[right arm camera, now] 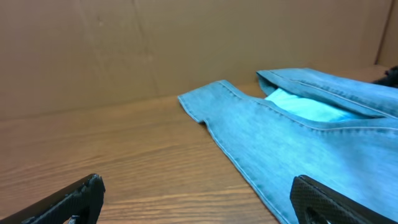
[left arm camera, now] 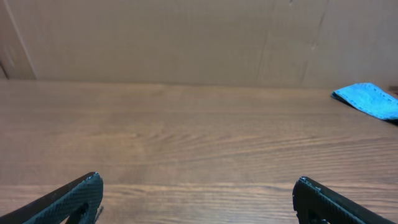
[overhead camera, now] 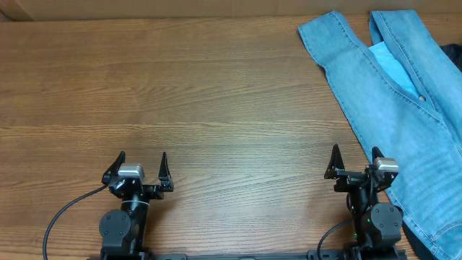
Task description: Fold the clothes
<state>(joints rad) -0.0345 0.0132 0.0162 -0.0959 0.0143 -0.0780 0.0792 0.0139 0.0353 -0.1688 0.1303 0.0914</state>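
Note:
My right gripper grabs the jeans (overhead camera: 393, 94) by the long leg edge beside the empty table next, to drag them into the open for folding.
The light-blue denim jeans (overhead camera: 393, 94) lie spread on the right side of the wooden table, running from the far edge to the near right corner. They also show in the right wrist view (right arm camera: 298, 137), and a corner shows in the left wrist view (left arm camera: 370, 99). My left gripper (overhead camera: 140, 167) is open and empty at the near left, far from the jeans; its view shows bare table between the fingers (left arm camera: 198, 196). My right gripper (overhead camera: 355, 162) is open and empty, its right finger over the jeans' edge (right arm camera: 199, 196).
A dark garment (overhead camera: 453, 54) peeks out at the right edge behind the jeans. A cardboard wall (left arm camera: 186, 37) runs along the far side of the table (overhead camera: 180, 94).

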